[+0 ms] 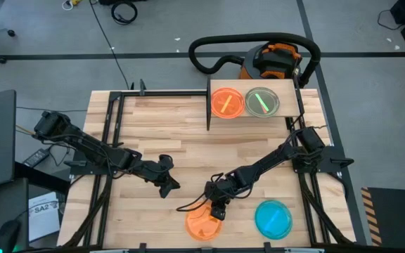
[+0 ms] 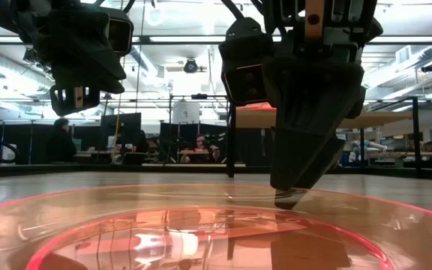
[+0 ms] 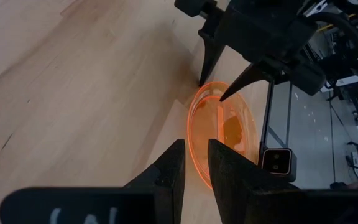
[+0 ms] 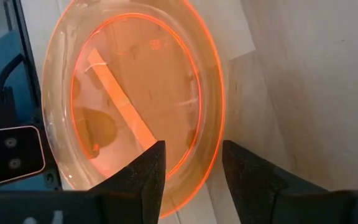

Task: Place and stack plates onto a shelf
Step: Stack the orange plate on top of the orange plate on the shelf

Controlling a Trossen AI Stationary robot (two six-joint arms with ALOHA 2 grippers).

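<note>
My right gripper's fingers are on both sides of the orange plate's rim, down near the table. My right gripper needs to close on the plate.
An orange plate (image 1: 202, 223) lies flat on the table near its front edge, also seen in the right wrist view (image 4: 135, 93). My right gripper (image 1: 216, 209) is open and tipped down over the plate's far rim (image 4: 215, 143). One finger stands over the plate's inside, the other over the bare table; I see no touch. My left gripper (image 1: 167, 179) hovers to the plate's left, slightly open (image 3: 194, 168), with nothing between its fingers. The shelf (image 1: 290, 88) at the far right carries an orange plate (image 1: 225, 102) and a green plate (image 1: 261, 102) side by side.
A blue plate (image 1: 273, 218) lies on the table right of the near orange one. A small camera (image 4: 11, 155) sits at the table's front edge beside that plate. Thin black frame rails (image 1: 111, 105) run along the table's left side. Bare wood (image 1: 174, 133) spans the middle.
</note>
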